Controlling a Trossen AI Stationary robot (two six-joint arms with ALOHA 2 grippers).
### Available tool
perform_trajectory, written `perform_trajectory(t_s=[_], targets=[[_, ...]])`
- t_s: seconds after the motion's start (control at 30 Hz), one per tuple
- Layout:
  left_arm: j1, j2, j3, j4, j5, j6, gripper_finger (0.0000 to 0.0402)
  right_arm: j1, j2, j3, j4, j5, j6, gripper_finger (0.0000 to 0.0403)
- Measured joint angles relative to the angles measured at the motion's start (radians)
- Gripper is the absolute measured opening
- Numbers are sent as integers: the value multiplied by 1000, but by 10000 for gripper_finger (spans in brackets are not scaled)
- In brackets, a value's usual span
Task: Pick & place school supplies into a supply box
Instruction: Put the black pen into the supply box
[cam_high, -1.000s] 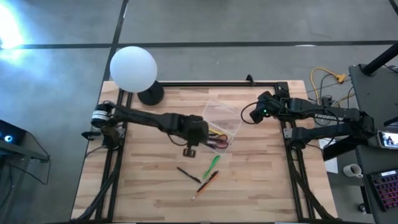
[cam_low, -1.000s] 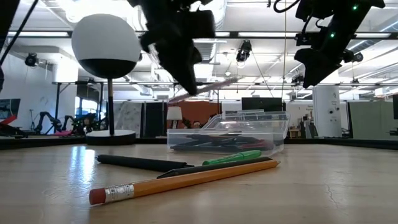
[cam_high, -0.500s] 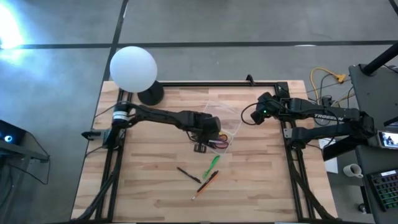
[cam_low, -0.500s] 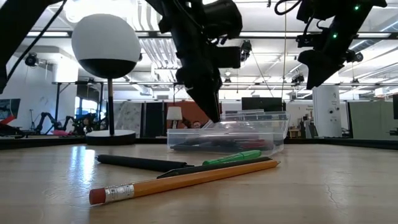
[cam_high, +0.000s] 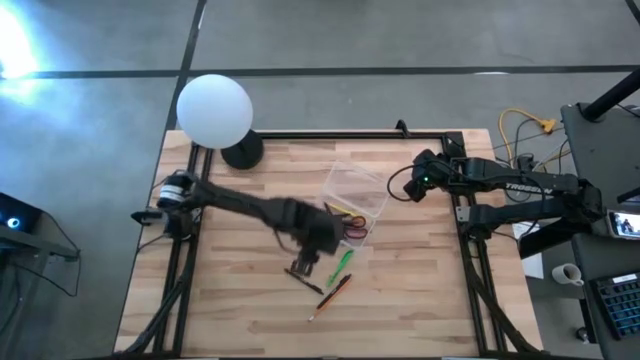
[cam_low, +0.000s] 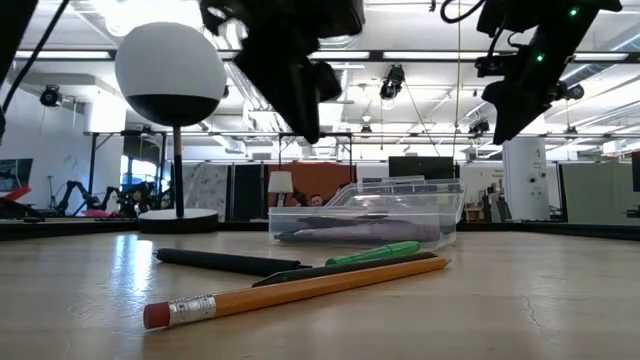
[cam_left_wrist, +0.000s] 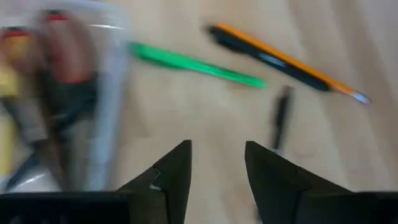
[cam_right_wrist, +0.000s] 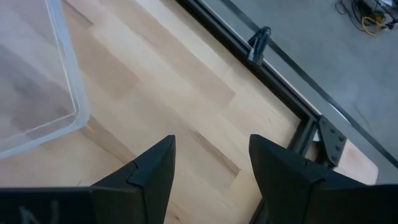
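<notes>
My left gripper grabs the short dark pen by its body (cam_high: 305, 283) next, to put the pen away in the clear supply box (cam_high: 355, 205).
The clear supply box (cam_high: 355, 205) stands open at the table's middle, with red-handled scissors, a yellow stick and dark pens lying in it (cam_left_wrist: 56, 93). On the wood nearer the front edge lie a green marker (cam_high: 342, 264), an orange pencil (cam_high: 330, 297) beside a dark pen, and a short dark pen (cam_left_wrist: 280, 118). My left gripper (cam_high: 300, 268) hangs open and empty above the short dark pen, just left of the marker (cam_left_wrist: 196, 64). My right gripper (cam_high: 405, 183) waits open in the air at the box's right side.
A white globe lamp (cam_high: 214, 108) on a dark base stands at the far left corner. A black frame (cam_right_wrist: 292, 93) runs along the table's far and side edges. Bare wood lies left and right of the loose supplies.
My left gripper carried a thin stick, dipped down to the box and let it go; the stick now lies in the box. The gripper then rose and drew back toward the table's near edge, over the loose pens.
</notes>
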Motion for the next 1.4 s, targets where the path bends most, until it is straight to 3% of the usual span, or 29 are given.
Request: perform_trajectory(t_s=[0.47, 0.57, 0.63, 0.97, 1.1, 1.33, 1.4], targets=[[-155, -9, -273, 268, -7, -95, 134, 1, 0, 0, -3, -33, -11, 194], [-179, -10, -315, 307, -68, -96, 134, 1, 0, 0, -4, -33, -9, 194], [-185, -10, -338, 333, -108, -106, 134, 1, 0, 0, -4, -33, -9, 194], [-183, -12, -432, 405, -105, -127, 132, 1, 0, 0, -5, -32, -5, 194], [-183, -12, -467, 432, -101, -127, 109, 1, 0, 0, -5, -32, -1, 194], [-161, -10, -473, 436, -90, -124, 20, 1, 0, 0, -5, -31, -1, 194], [-154, -9, -469, 430, -85, -124, 12, 1, 0, 0, -5, -28, -1, 194]])
